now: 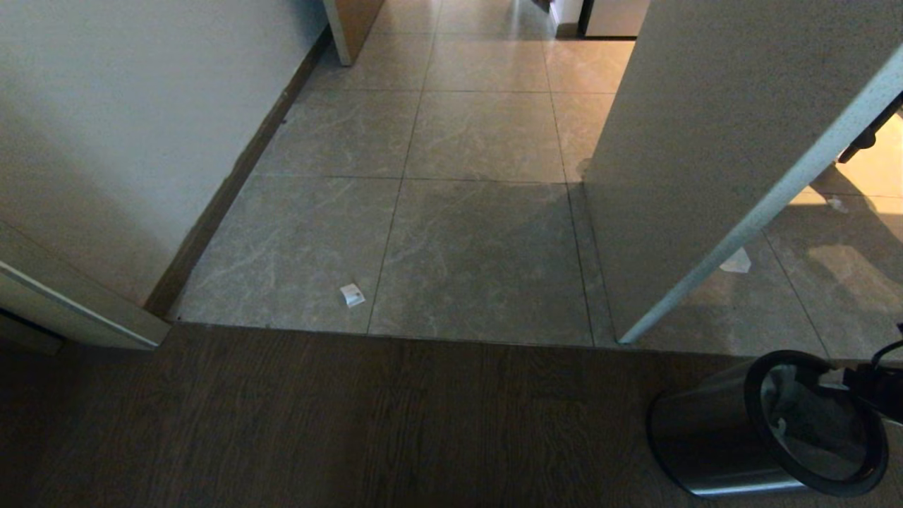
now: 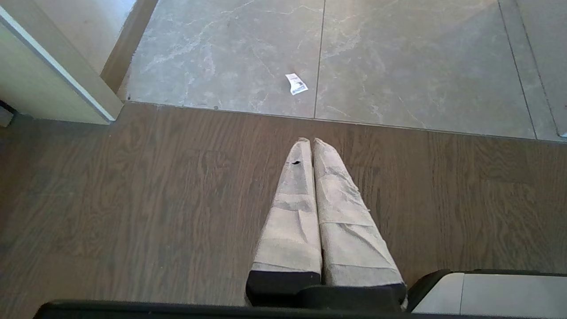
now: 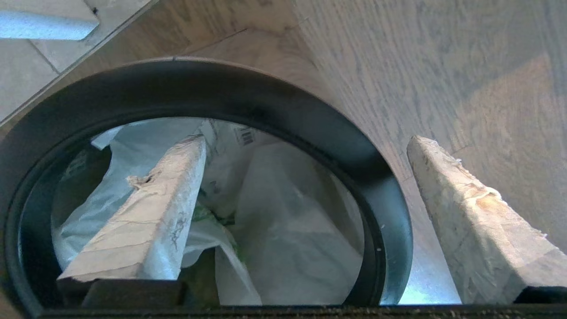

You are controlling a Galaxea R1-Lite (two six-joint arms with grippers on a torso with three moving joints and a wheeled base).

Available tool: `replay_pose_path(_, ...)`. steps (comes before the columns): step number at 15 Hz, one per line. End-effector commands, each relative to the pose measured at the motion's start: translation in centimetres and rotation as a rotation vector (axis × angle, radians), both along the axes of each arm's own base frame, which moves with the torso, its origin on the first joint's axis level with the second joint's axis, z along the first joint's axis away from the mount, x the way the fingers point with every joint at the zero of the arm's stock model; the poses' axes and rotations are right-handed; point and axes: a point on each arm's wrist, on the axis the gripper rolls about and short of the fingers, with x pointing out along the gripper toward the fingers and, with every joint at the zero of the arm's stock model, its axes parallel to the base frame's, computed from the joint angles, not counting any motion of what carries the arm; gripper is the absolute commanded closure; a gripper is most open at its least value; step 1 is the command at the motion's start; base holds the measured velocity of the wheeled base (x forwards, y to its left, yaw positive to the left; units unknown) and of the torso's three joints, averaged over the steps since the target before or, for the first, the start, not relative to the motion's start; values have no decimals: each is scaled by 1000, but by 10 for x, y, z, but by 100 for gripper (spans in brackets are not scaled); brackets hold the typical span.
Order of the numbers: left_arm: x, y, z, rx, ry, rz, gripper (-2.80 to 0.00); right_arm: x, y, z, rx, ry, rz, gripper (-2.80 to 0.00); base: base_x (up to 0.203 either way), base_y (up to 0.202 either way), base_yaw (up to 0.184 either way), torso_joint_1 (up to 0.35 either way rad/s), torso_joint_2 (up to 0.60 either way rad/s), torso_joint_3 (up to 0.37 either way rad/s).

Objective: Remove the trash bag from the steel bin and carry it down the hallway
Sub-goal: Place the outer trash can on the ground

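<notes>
The steel bin's outer shell needs to be picked up next by its black rim with my right gripper, to free the trash bag for removal.
The steel bin stands on dark wood floor at the lower right, its black rim ring facing up. A crumpled white trash bag lies inside it, also seen as the bag in the head view. My right gripper hovers open over the rim's edge, one taped finger above the bag and the other finger outside the bin. The black body and a white taped finger of the right gripper show in the head view. My left gripper is parked shut over the wood floor. The hallway is in view.
Grey tiles begin just beyond the wood floor. A paper scrap lies on them, another scrap behind a white door panel right of centre. A white wall with brown skirting runs along the left.
</notes>
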Motion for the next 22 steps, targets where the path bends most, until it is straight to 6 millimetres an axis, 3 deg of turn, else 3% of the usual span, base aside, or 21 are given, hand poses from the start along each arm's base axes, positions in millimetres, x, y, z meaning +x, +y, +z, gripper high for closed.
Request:
replay_pose_path(1, 0, 0, 0, -1, 0, 0, 0, -6, 6, 10, 12, -25, 56, -280, 0, 0, 0, 0, 0, 0)
replay_pose_path(4, 0, 0, 0, -1, 0, -1, 0, -9, 9, -11, 7, 66, 114, -280, 0, 0, 0, 0, 0, 0)
replay_pose_path(7, 0, 0, 0, -1, 0, -1, 0, -1, -2, -38, -82, 106, 93, -280, 0, 0, 0, 0, 0, 0)
replay_pose_path(12, 0, 0, 0, -1, 0, 0, 0, 9, -16, -48, -151, 87, 95, -280, 0, 0, 0, 0, 0, 0)
replay_pose_path(13, 0, 0, 0, -1, 0, 0, 0, 8, -16, -49, -161, 90, 104, 0, 0, 0, 0, 0, 0, 0)
replay_pose_path(16, 0, 0, 0, -1, 0, -1, 0, 5, -14, -49, -168, 113, 112, 0, 0, 0, 0, 0, 0, 0)
replay_pose_path(22, 0, 0, 0, -1, 1, 0, 0, -6, -11, -27, -199, 89, 92, 0, 0, 0, 0, 0, 0, 0)
